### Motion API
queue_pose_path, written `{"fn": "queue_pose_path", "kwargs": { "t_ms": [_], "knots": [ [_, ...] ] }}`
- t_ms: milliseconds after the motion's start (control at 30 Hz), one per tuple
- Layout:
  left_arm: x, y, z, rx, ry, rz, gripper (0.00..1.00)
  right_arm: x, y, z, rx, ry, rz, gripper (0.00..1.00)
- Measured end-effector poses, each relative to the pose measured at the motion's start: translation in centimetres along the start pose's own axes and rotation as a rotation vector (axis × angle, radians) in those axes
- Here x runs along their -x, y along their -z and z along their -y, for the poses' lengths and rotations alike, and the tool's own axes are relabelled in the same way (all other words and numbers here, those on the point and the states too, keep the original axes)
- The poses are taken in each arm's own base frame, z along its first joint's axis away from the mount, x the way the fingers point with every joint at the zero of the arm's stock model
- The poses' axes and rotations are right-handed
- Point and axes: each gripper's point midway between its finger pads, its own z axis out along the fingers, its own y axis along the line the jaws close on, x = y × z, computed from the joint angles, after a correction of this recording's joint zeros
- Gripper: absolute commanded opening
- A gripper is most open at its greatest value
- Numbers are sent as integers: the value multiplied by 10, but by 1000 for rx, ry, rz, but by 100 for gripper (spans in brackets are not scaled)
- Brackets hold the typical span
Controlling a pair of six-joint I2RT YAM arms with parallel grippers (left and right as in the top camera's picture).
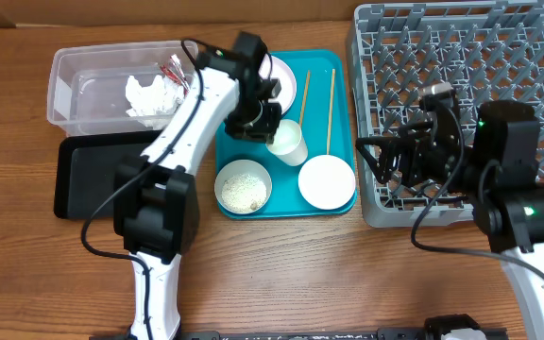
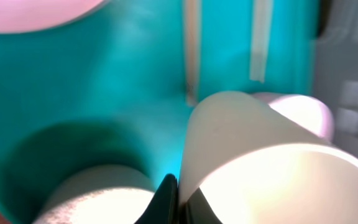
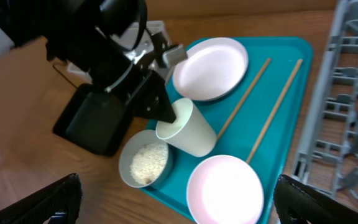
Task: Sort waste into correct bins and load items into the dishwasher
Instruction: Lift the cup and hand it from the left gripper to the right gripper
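I need to grab the small white cup with my right gripper next, across its closed base end (image 1: 297,155). The cup's rim then stays free, so the cup can be loaded into the rack (image 1: 470,85).
My left gripper (image 1: 264,121) is shut on the rim of the small white cup (image 1: 288,142), which tilts over the teal tray (image 1: 343,66); in the left wrist view the fingers (image 2: 178,199) pinch the cup's wall (image 2: 260,155). On the tray are a white plate (image 1: 280,70), two chopsticks (image 1: 330,109), a bowl of rice (image 1: 244,187) and an empty white bowl (image 1: 327,181). The clear tub (image 1: 83,104) holds crumpled tissue (image 1: 149,94) and a red-and-white wrapper (image 1: 173,71). The black tray (image 1: 88,175) is empty. My right gripper (image 1: 378,156) is open and empty at the grey dish rack's (image 1: 470,85) left edge.
The right wrist view shows the cup (image 3: 188,127), rice bowl (image 3: 145,163), empty bowl (image 3: 225,190), plate (image 3: 210,60), chopsticks (image 3: 278,102), black tray (image 3: 95,121) and rack (image 3: 347,93). Bare wooden table lies in front of the trays.
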Motion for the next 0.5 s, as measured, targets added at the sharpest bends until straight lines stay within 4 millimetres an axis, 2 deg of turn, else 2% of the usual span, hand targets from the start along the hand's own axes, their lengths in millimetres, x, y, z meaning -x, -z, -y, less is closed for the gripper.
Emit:
{"fn": "queue_pose_path", "kwargs": {
  "t_ms": [233, 400, 500],
  "knots": [
    [-13, 59, 43, -384, -105, -22, 4, 0, -37, -13, 244, -28, -57, 100],
    [-32, 91, 58, -624, -136, -42, 4, 0, -53, -20, 401, -39, -77, 100],
    [-26, 107, 64, -731, -175, 20, 4, 1, -59, -25, 478, -36, -80, 98]
  ]
}}
